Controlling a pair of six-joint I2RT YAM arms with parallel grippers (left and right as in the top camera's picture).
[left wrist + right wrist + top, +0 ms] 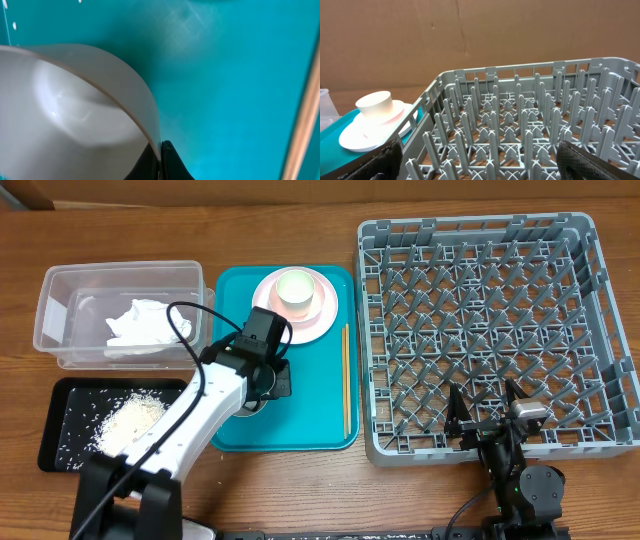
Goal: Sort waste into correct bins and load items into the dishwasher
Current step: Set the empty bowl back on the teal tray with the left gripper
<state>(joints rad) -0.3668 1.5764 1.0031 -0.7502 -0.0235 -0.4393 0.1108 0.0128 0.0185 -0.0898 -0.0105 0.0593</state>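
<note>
The whitish bowl's lower edge (250, 412) meets its own shadow on the teal tray. My left gripper is ready to release the bowl and will let it go.
My left gripper (263, 383) is over the teal tray, shut on the rim of the whitish bowl (75, 110), one finger inside and one outside (161, 160). From overhead the bowl (249, 404) is mostly hidden under the gripper. The cream cup (298, 288) stands on the pink plate (325, 315) at the tray's back. The chopsticks (346, 380) lie along the tray's right side. The napkin (145, 328) lies in the clear tub (60, 290). Rice (130, 420) lies in the black tray (60, 395). My right gripper (487, 425) is open at the grey rack's (480, 320) front edge. The red packet is out of view.
The teal serving tray (310, 420) sits between the bins and the rack. The rack's pegs (520, 125) fill the right wrist view, with the cup (374, 102) and plate (360, 137) at left. A chopstick (306, 115) shows at the right of the left wrist view.
</note>
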